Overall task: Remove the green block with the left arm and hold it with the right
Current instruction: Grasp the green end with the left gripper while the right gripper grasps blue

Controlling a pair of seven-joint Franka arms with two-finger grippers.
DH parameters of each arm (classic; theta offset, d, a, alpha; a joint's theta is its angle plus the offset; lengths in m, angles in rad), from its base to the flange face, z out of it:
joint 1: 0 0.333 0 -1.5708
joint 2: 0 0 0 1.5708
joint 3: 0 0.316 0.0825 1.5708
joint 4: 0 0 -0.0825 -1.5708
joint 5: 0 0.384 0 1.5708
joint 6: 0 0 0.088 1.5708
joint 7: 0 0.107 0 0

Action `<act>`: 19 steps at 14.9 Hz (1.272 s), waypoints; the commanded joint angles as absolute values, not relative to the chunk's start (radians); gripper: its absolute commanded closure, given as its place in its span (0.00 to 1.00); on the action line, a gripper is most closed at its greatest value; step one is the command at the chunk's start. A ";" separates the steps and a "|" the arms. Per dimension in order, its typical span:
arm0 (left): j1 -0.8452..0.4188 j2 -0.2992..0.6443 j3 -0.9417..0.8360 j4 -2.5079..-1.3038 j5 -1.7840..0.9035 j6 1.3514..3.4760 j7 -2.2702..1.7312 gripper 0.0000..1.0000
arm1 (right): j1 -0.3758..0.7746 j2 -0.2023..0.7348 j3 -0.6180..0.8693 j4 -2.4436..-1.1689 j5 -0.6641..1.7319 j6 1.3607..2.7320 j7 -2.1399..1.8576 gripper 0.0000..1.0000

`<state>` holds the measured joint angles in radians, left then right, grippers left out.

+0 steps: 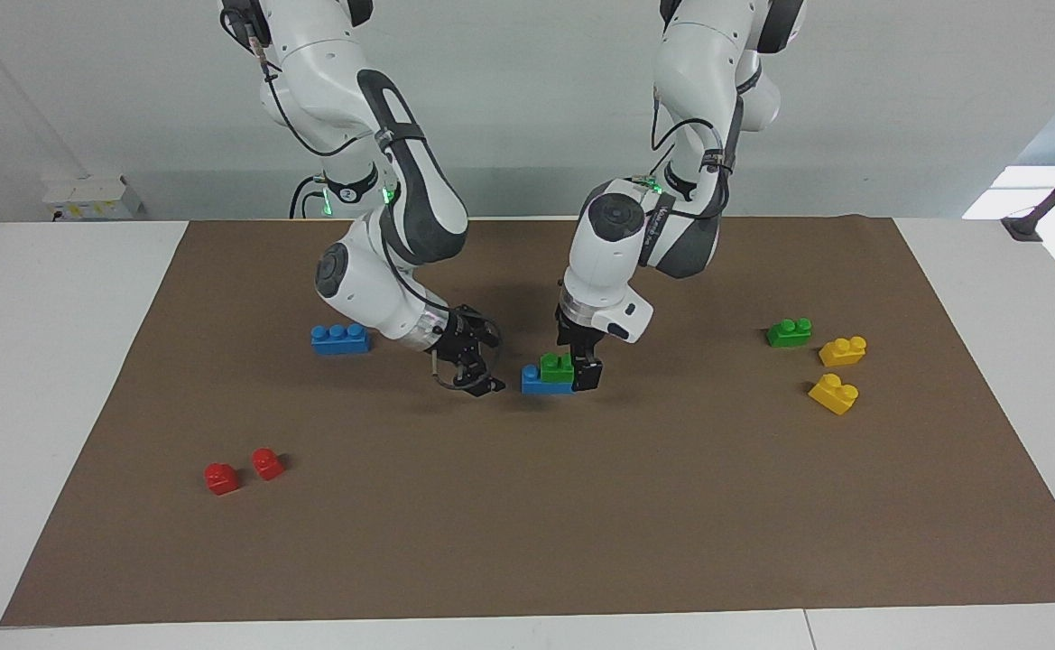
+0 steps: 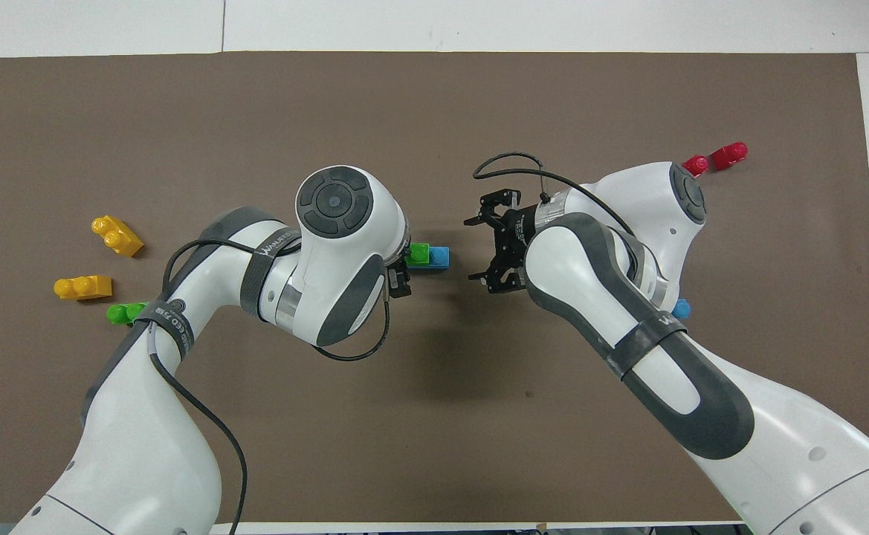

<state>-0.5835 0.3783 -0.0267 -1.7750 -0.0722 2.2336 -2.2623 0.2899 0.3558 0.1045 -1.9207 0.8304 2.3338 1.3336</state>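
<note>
My right gripper should hold the blue brick steady next, so it should grab the brick by its uncovered end [image 2: 440, 258]. That leaves the green block [image 2: 420, 254] free to remove.
The green block [image 1: 557, 367] [image 2: 420, 254] sits pressed onto a blue brick [image 1: 545, 384] [image 2: 440, 257] in the middle of the brown mat. My left gripper [image 1: 579, 370] is down at the end of the green block toward the left arm's end of the table, open, with one finger [image 2: 401, 281] showing just beside the stack. The overhead view hides its other finger under the wrist. My right gripper [image 1: 488, 366] [image 2: 473, 249] hangs tilted and open just off the blue brick's free end, holding nothing.
A second green brick [image 1: 789, 332] [image 2: 123, 313] and two yellow bricks [image 1: 842, 350] [image 1: 834, 394] lie toward the left arm's end. A loose blue brick [image 1: 339, 338] and two red bricks [image 1: 222, 478] [image 1: 266, 463] lie toward the right arm's end.
</note>
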 commanded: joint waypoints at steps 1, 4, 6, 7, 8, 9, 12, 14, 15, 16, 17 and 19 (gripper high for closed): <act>-0.600 0.377 -0.015 -1.792 -0.080 2.258 -2.279 0.00 | 0.330 0.388 0.104 -1.911 0.865 2.397 1.336 0.10; -0.601 0.380 -0.014 -1.796 -0.078 2.257 -2.279 0.00 | 0.342 0.409 0.104 -1.910 0.867 2.434 1.336 0.10; -0.601 0.380 -0.014 -1.796 -0.060 2.253 -2.278 0.00 | 0.350 0.425 0.104 -1.908 0.867 2.456 1.333 0.10; -0.601 0.380 -0.014 -1.798 -0.058 2.253 -2.278 0.00 | 0.359 0.433 0.104 -1.908 0.867 2.473 1.333 0.10; -0.601 0.380 -0.014 -1.798 -0.058 2.250 -2.278 0.00 | 0.367 0.440 0.104 -1.908 0.867 2.482 1.333 0.10; -0.603 0.380 -0.014 -1.798 -0.058 2.249 -2.278 0.00 | 0.367 0.446 0.104 -1.907 0.867 2.494 1.333 0.10; -0.604 0.379 -0.014 -1.804 -0.057 2.246 -2.279 0.00 | 0.379 0.451 0.104 -1.905 0.882 2.516 1.333 0.10; -0.618 0.379 -0.012 -1.805 -0.057 2.244 -2.281 0.00 | 0.385 0.454 0.104 -1.905 0.882 2.534 1.333 0.10; -0.618 0.379 -0.012 -1.809 -0.057 2.244 -2.286 0.00 | 0.388 0.454 0.104 -1.905 0.882 2.548 1.335 0.10; -0.620 0.377 -0.012 -1.810 -0.054 2.244 -2.293 0.00 | 0.402 0.454 0.104 -1.905 0.882 2.556 1.335 0.10; -0.618 0.377 -0.012 -1.810 -0.048 2.244 -2.301 0.00 | 0.414 0.457 0.104 -1.905 0.882 2.568 1.335 0.10; -0.618 0.377 -0.012 -1.810 -0.044 2.244 -2.307 0.00 | 0.417 0.466 0.104 -1.905 0.882 2.586 1.333 0.10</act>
